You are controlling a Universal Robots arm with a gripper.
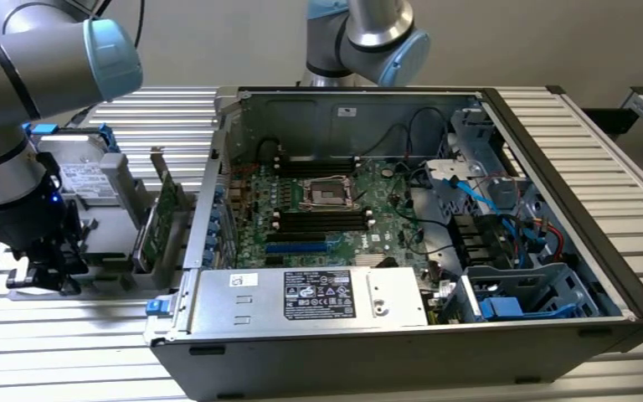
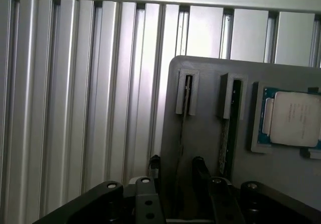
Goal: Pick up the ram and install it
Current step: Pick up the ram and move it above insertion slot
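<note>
My gripper grabs the stick by the middle of its long edge [image 2: 178,174] next, to fit the dark ram stick into a black memory slot.
Two thin sticks stand on edge in the slotted posts of a grey holder [image 2: 200,73]. One ram stick [image 2: 181,133] is dark and seen edge-on; a second ram stick [image 2: 226,133] beside it shows a green edge. My gripper [image 2: 176,162] is open, one black finger [image 2: 199,166] on each side of the dark stick's line, low over the holder; I cannot tell whether they touch it. In the exterior view the gripper [image 1: 44,272] hangs at the holder's [image 1: 98,289] end on that view's left. The motherboard [image 1: 350,243] lies in the open case with black memory slots [image 1: 319,219].
A square silver processor chip [image 2: 293,118] rests in the holder beside the sticks. Green boards [image 1: 148,230] stand upright in the holder next to the case wall [image 1: 204,226]. A power supply [image 1: 311,295] fills the case's near side. A second arm [image 1: 367,38] stands behind the case.
</note>
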